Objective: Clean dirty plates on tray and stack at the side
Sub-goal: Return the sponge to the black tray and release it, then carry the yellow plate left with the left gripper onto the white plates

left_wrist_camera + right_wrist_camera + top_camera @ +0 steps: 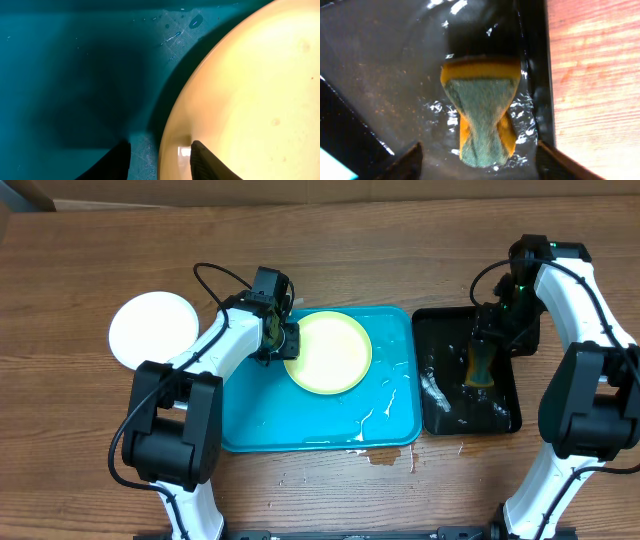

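My left gripper grabs the yellow-green plate's rim next, on the side facing the white plate. This leaves the yellow-green plate's bottom free to stack there.
A pale yellow-green plate lies on the turquoise tray. My left gripper is at the plate's left edge. In the left wrist view the plate fills the right side over the tray. The left gripper is open and straddles the rim, one finger over the plate and one over the tray. One white plate sits on the table left of the tray. My right gripper is open above the black tray. No other plate shows.
A black tray holding water stands right of the turquoise tray. A yellow and green sponge lies in it, between the wide-open right fingers. A small spill wets the wooden table at the turquoise tray's front edge.
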You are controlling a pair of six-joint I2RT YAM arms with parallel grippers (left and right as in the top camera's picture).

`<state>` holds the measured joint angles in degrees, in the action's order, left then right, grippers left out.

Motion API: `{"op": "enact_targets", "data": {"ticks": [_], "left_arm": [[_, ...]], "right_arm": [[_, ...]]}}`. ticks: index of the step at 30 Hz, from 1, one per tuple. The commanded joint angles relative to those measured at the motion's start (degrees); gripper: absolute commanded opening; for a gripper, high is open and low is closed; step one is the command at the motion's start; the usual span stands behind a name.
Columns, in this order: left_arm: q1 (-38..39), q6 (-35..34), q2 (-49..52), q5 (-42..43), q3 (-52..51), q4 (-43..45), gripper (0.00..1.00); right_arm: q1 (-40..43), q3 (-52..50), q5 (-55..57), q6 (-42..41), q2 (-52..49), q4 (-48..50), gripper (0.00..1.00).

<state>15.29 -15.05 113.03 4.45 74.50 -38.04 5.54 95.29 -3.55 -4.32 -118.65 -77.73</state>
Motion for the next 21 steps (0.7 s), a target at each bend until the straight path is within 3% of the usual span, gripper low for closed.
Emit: {"op": "enact_targets", "data": {"ticks": [1,6,10,17,19,21], "left_arm": [[0.1,-0.4,0.2,0.1,-0.5,0.0,0.42],[0.1,-0.4,0.2,1.2,-0.5,0.2,0.45],[0.1,-0.4,0.2,1.4,-0.5,-0.2,0.44],[0.2,-0.4,0.2,1.4,-0.5,-1.3,0.17],[0.2,-0.4,0.2,1.4,-0.5,-1.3,0.04],[0.2,-0.4,0.2,1.4,-0.5,-1.3,0.04]], "right_arm": [[-0.2,0.8,0.5,-0.1,2.3,1.8,0.82],[-0.2,3.8,0.5,-0.1,2.3,5.7,1.00],[-0.2,3.9,0.5,-0.1,2.3,8.4,1.00],[-0.2,3.9,0.5,-0.1,2.3,9.2,1.00],[-0.2,3.9,0.5,-0.1,2.3,9.5,1.00],[-0.2,3.9,0.5,-0.1,2.3,9.9,1.00]]}}
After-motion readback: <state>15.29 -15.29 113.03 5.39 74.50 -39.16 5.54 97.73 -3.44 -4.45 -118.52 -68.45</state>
